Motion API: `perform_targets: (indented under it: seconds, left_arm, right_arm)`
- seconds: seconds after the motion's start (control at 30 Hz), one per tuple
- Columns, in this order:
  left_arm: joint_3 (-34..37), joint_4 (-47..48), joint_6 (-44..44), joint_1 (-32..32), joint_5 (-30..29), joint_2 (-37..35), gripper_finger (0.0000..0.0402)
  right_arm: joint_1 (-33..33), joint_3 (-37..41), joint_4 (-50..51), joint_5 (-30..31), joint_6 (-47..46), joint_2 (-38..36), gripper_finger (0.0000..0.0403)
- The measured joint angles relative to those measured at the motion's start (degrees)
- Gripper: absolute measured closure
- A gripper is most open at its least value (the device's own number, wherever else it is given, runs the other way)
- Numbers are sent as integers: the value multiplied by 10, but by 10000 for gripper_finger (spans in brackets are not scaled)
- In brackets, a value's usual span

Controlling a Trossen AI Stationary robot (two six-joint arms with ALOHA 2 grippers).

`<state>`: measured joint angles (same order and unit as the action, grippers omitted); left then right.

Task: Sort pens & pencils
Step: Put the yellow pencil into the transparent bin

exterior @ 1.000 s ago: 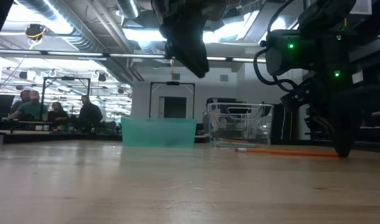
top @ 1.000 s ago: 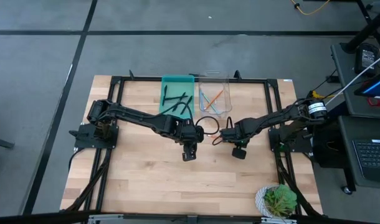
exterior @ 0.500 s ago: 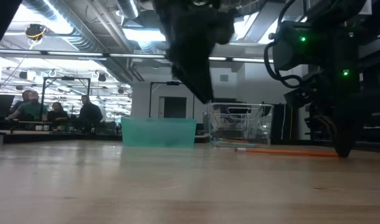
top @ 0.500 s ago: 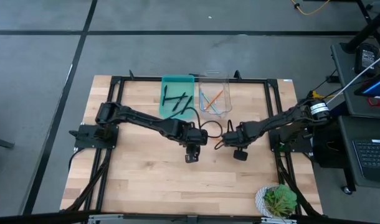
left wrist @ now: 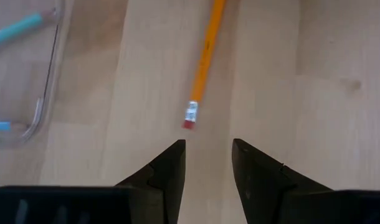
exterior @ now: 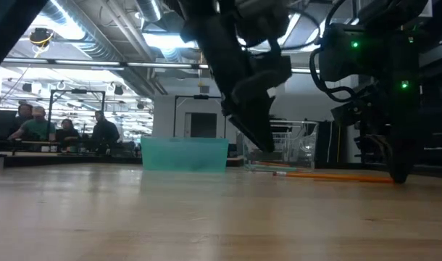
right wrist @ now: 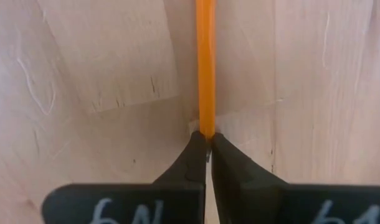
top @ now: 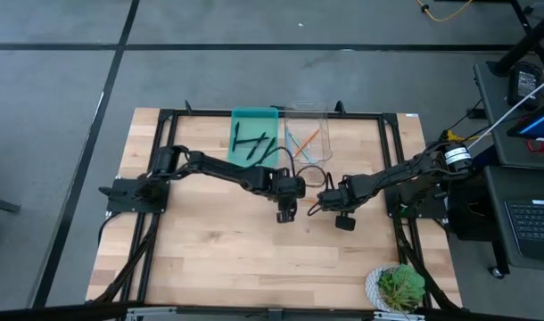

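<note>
The orange pencil needs to be sorted into the clear container, so my left gripper should grab it by its eraser end next.
One orange pencil lies flat on the wooden table, its eraser end just ahead of my open left gripper, which hovers above the table. My right gripper is shut on the pencil's other end, down at the table. The black pens lie in the teal tray. An orange and light-blue pencils lie in the clear container. In the high view both grippers stand mid-table, left and right. My right gripper pinches the orange pencil at the end opposite the eraser, between its two fingertips only. The fingers come from above, pointing down. The pencil's length runs away from the fingers toward the left gripper and lies on the table.
The teal tray and the clear container stand side by side at the table's far edge; the container's corner is close to my left gripper. A potted plant sits at the near right corner. Bare wood covers the near half.
My left gripper has moved toward the table's right and downward, closing on the orange pencil's eraser end and the right gripper. The right gripper and the pencil have stayed in place.
</note>
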<state>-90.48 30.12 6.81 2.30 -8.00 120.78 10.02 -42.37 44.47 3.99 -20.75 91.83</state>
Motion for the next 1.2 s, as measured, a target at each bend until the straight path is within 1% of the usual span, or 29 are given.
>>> perform_targets:
  seconds: [0.1, 0.27, 0.47, 0.57, 0.77, 0.97, 1.07, 1.13, 1.2]
  left_arm:
    - [-1, -19, -13, -17, 38, 10, 277]
    - [0, -39, -15, -28, 51, 33, 277]
    - [0, -76, -47, -28, 54, 44, 277]
    - [0, -79, -59, -29, 54, 47, 277]
    - [-2, -95, -59, -37, 55, 70, 277]
    - [-2, -99, -63, -39, 56, 75, 278]
    - [-2, -96, -62, -40, 59, 76, 292]
    - [-2, -91, -62, -40, 59, 76, 318]
    - [-2, -87, -61, -40, 59, 76, 354]
  right_arm:
    - [0, 0, 0, 0, 0, 0, 395]
    - [0, 0, 0, 1, 0, 0, 395]
    - [0, 0, 0, 3, 1, 0, 395]
    - [0, 0, 0, 4, 1, 0, 395]
    - [0, 0, 1, 4, 1, 0, 396]
    - [0, 0, 1, 4, 1, 0, 396]
    - [0, 0, 1, 5, 1, 0, 396]
    - [0, 0, 2, 5, 1, 0, 396]
    - [0, 0, 2, 5, 0, 0, 396]
